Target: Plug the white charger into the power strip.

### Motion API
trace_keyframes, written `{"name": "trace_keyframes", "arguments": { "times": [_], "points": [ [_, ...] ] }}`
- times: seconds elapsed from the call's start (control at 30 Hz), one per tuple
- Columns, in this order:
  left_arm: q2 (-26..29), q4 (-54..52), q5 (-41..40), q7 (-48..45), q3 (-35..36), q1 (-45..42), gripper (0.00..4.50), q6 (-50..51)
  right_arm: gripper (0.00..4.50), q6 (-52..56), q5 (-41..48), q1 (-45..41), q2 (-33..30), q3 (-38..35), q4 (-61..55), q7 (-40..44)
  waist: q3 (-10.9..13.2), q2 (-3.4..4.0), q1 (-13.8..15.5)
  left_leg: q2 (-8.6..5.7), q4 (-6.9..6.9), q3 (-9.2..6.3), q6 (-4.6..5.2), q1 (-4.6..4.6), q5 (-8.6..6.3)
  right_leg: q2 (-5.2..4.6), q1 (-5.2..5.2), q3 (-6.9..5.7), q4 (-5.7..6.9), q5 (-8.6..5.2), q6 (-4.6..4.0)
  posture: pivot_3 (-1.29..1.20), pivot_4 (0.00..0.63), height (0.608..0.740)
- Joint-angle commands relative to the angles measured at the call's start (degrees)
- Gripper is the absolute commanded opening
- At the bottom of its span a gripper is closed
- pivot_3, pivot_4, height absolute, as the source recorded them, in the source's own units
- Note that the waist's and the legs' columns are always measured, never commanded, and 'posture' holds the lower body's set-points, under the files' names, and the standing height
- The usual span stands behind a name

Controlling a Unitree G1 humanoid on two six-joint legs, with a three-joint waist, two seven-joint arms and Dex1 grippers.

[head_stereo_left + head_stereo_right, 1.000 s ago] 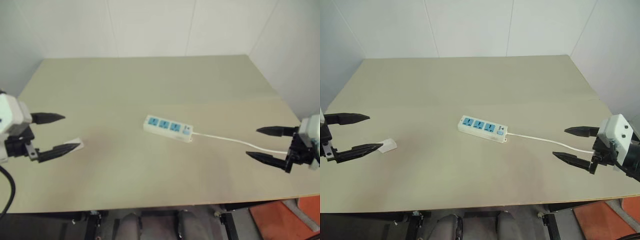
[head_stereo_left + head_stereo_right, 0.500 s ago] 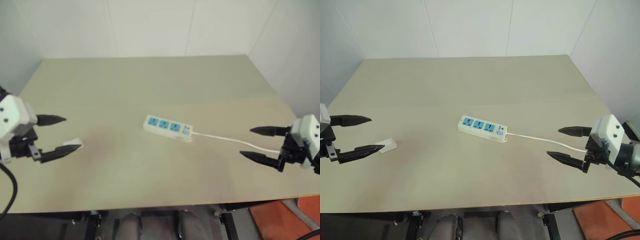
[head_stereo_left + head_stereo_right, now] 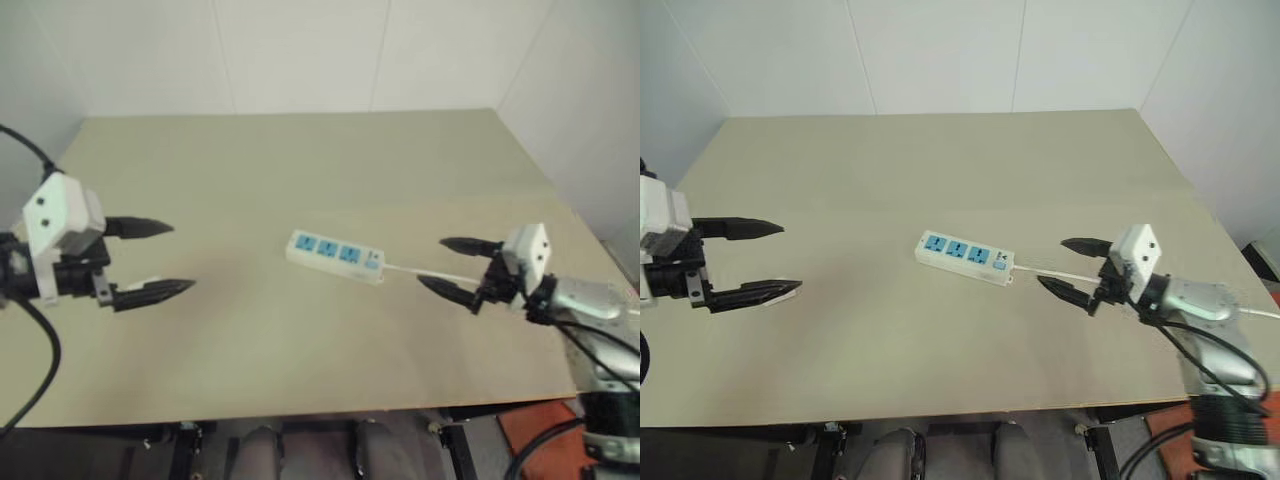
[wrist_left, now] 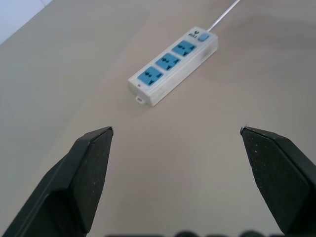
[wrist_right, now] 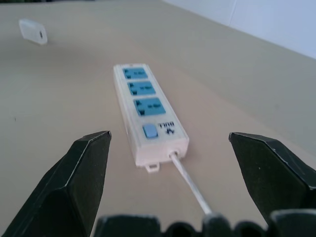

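The robot's right gripper needs to grab the power strip by its switch end [image 5: 160,138] next. That will steady the power strip for plugging in the white charger [image 5: 33,31].
The power strip [image 3: 336,256] lies flat at the middle of the table, its three blue sockets facing up and its switch at the end nearest my right gripper. Its thin white cord [image 3: 410,270] runs off to the right, between the spread fingers of my right gripper [image 3: 431,261], which is open and empty just short of the strip's switch end. The white charger [image 5: 33,30] lies on the table beyond the strip's far end, seen in the right wrist view. My left gripper [image 3: 180,257] hovers open and empty left of the strip, its lower finger over the charger's spot.
The beige table [image 3: 300,160] has white walls behind and on both sides. Its front edge [image 3: 300,412] runs well in front of both grippers. Bare tabletop lies between the left gripper and the strip.
The right gripper has swept left along the cord, close to the strip's switch end. The left gripper has shifted right toward the strip and now covers the charger in the head views.
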Motion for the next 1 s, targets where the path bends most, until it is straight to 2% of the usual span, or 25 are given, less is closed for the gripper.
{"name": "trace_keyframes", "arguments": {
  "times": [0.03, 0.33, 0.67, 1.0],
  "points": [
    [0.1, 1.3, -0.2, -0.7, -0.8, -1.3, 4.5, -2.4, 4.48, -5.1, -1.4, -2.7, 1.8, 1.5, 3.7, 0.9, 0.0, 0.0, 0.0, 0.0, 0.0, 0.0, 0.0, -0.01, 0.0, 0.0, 0.0, 0.0, -0.01, 0.0, 0.0, 0.0, 0.15, 0.74],
    [0.0, 4.9, 0.3, -2.4, -3.9, -2.5, 4.5, -6.4, 4.48, -16.2, -7.9, -12.1, 7.8, 8.2, 22.8, 4.0, 0.0, 0.01, -0.4, 0.0, 0.0, 0.01, -0.02, 0.02, 0.01, 0.0, 0.0, 0.0, 0.02, 0.01, -0.01, 0.0, 0.15, 0.74],
    [-0.2, 6.5, 0.8, -3.8, -3.4, -0.8, 4.5, -9.1, 4.48, -25.2, -11.9, -22.1, 12.8, 9.7, 41.8, 5.3, 0.0, 0.02, -1.5, 0.01, -0.01, -0.01, -0.03, 0.01, 0.02, 0.0, 0.0, 0.0, 0.02, 0.01, -0.02, 0.0, 0.15, 0.74],
    [-0.2, 7.2, 1.1, -4.5, -2.6, 0.5, 4.5, -10.5, 4.48, -30.8, -14.4, -28.2, 15.7, 9.9, 53.3, 5.7, 0.0, 0.05, -1.6, 0.02, -0.01, -0.01, -0.04, 0.02, 0.02, 0.0, -0.01, 0.0, 0.04, 0.01, -0.02, 0.0, 0.15, 0.74]
  ]
}}
